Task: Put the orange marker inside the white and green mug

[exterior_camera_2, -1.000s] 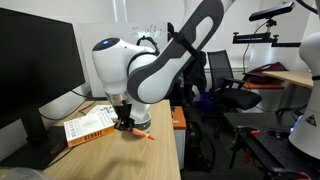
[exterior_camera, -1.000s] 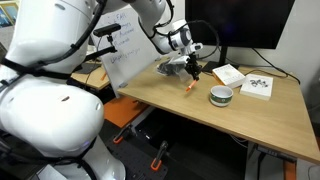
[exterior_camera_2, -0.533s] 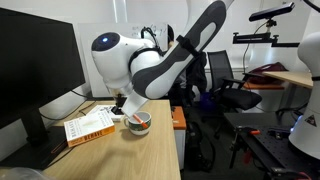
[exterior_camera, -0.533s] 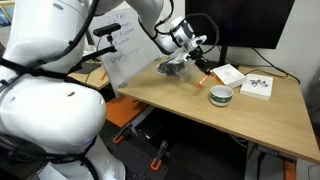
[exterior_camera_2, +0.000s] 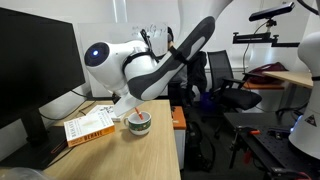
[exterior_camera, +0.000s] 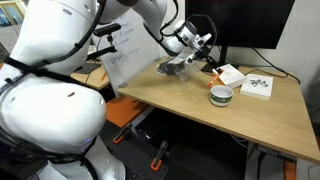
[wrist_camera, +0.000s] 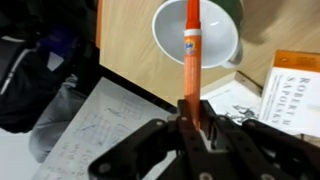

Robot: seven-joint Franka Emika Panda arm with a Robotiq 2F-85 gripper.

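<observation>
I should lower my gripper about 7 cm and move it about 4 cm to the right, to the middle of the mug's opening, before letting go: the orange marker hangs above the mug, short of there, and would likely tip off the mug's rim if released now.
My gripper is shut on the orange marker, which sticks out straight ahead of the fingers. In the wrist view the marker's far end lies over the open mouth of the white and green mug. In an exterior view the gripper hangs in the air with the marker pointing down, above and a little behind the mug on the wooden table. In an exterior view the mug stands near the table edge; the arm hides the gripper there.
A white booklet and a white box lie just beyond the mug, in front of a dark monitor. A whiteboard sheet leans at the table's end. The white booklet with an orange spine lies beside the mug.
The gripper has carried the marker up and toward the monitor side, over the mug. The mug has not moved.
</observation>
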